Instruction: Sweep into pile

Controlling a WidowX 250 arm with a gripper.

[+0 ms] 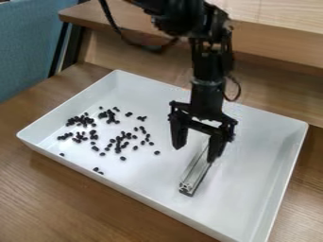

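My gripper grabs the grey metal bar by its middle next, to sweep the small black pieces into a pile.
The black gripper [197,145] hangs over the middle of the white tray [257,156], its two fingers spread well apart. A silver grooved metal bar [197,173] lies in the tray below it, its near end low in the view and its far part behind the right finger. Whether that finger touches the bar I cannot tell. Many small black pieces [118,144] are scattered over the left half of the tray, in loose clusters with several strays. Two of them [98,170] lie close to the front wall.
The tray's raised walls surround the work area on a brown wooden table [75,198]. A wooden ledge [277,40] runs behind the tray, and a blue chair or panel [31,42] stands at the upper left. A black cable [120,33] loops beside the arm.
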